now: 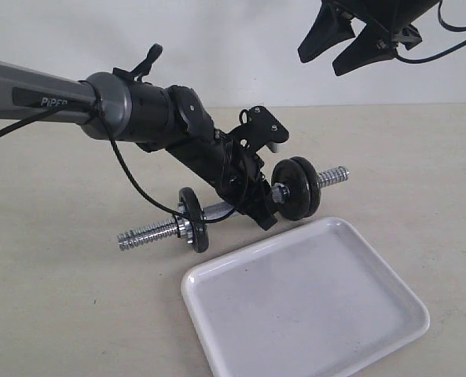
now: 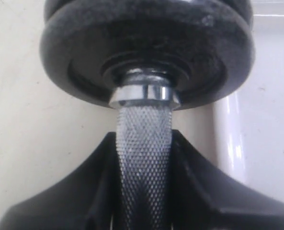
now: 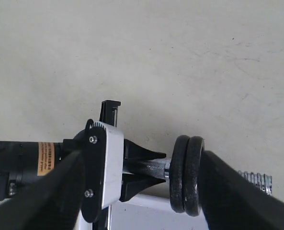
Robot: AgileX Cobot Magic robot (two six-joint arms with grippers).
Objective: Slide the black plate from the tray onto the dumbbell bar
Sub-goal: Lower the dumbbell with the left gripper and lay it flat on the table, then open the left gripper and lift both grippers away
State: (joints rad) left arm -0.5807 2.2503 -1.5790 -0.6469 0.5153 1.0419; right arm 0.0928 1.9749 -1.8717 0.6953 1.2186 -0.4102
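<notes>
My left gripper should open now, because the lower edges of the black discs are resting on the tabletop behind the tray (image 1: 303,302), so the bar would lie there.
The chrome dumbbell bar (image 1: 217,209) lies on the table behind the white tray (image 1: 303,302), which holds nothing. Two black discs sit pressed together on its right end; the outer one is the black plate (image 1: 306,187) (image 3: 196,175). A third disc (image 1: 193,218) sits on the left end. My left gripper (image 1: 260,200) (image 2: 144,143) is shut on the bar's knurled middle (image 2: 144,158), just inside the chrome collar (image 2: 144,93). High above at the back right, my right gripper (image 1: 350,43) hangs open with nothing in it, and its fingers (image 3: 237,196) frame the discs from above.
The bar's bare threaded ends (image 1: 146,233) (image 1: 332,177) stick out past the discs. The tray's rim (image 2: 230,139) runs close beside the right-hand discs. The left arm (image 1: 52,98) reaches in from the left over the beige tabletop (image 1: 60,298).
</notes>
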